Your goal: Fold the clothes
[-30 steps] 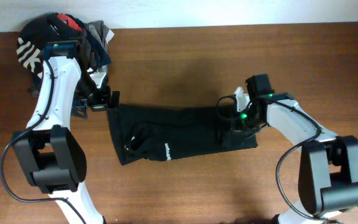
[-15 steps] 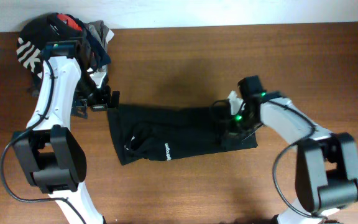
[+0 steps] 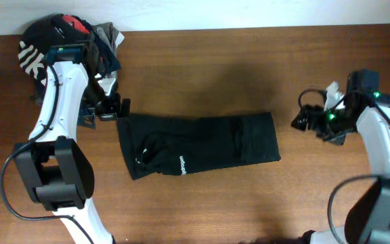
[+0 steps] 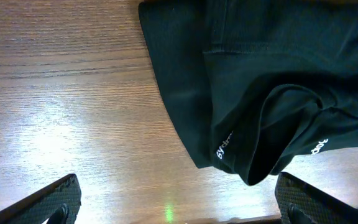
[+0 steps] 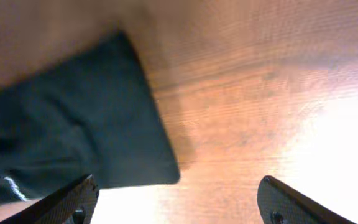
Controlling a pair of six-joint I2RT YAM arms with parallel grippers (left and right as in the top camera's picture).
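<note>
The right gripper needs to fold the black garment inward, so it should next grip the garment by its end edge farthest from the white [image 3: 275,139] [image 5: 153,113] lettering.
The clothes [image 3: 198,144] are one black garment lying flat and folded into a rough rectangle at mid-table, with small white lettering on its front left part. My left gripper [image 3: 117,112] hovers at the garment's upper left corner, open and holding nothing. In the left wrist view the garment [image 4: 260,74] fills the upper right, and bare wood shows between the spread fingers [image 4: 48,199]. My right gripper [image 3: 302,120] stands open to the right of the garment, apart from its edge. The right wrist view shows the garment's corner [image 5: 61,124] at the left and wood between the jaws of the gripper [image 5: 179,202].
A pile of other garments [image 3: 59,37], black with white letters, red and grey, sits at the far left corner behind the left arm. The brown wooden table [image 3: 202,61] ends at a pale wall along the top edge.
The right gripper opened, let go of the garment's right end and drew away to the right. The garment's right end now lies flat. The left arm has not moved.
</note>
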